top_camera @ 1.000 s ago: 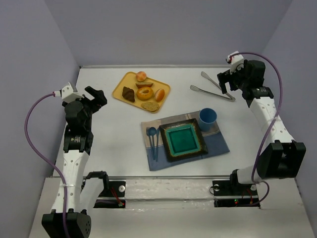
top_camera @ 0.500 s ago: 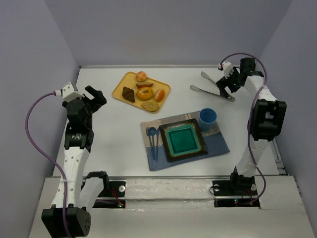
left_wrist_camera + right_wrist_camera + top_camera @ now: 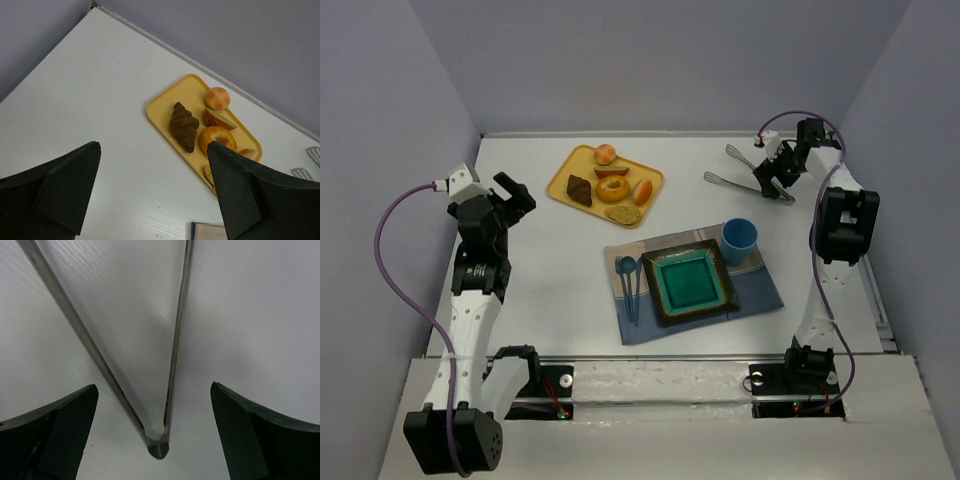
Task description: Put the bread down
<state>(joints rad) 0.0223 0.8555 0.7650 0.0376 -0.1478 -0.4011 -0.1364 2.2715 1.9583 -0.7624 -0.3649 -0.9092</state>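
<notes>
It isn't time to close my right gripper on the tongs yet: its fingers stop above the tongs' joined end [image 3: 789,198] [image 3: 157,444], so it needs to come down first.
The bread [image 3: 642,190], a small oval orange-brown roll, lies at the right end of the yellow tray [image 3: 560,178] among other pastries. In the left wrist view the bread [image 3: 248,153] is partly hidden behind my right finger. My left gripper [image 3: 515,195] is open and empty, raised left of the tray, with bare table between its fingers [image 3: 152,150]. My right gripper [image 3: 767,173] is open at the back right, just above the metal tongs [image 3: 750,180]. In the right wrist view the tongs' joined end [image 3: 160,445] lies between the open fingers of the right gripper [image 3: 154,390], apart from both.
The tray also holds a bagel [image 3: 613,187], a dark croissant [image 3: 580,188], a round peach [image 3: 606,153] and a speckled slice [image 3: 623,213]. A teal square plate [image 3: 690,283], blue cup [image 3: 740,238] and blue cutlery [image 3: 630,280] sit on a blue placemat [image 3: 760,295].
My right arm has folded back and swung left, bringing its gripper down over the tongs. My left arm has barely shifted.
</notes>
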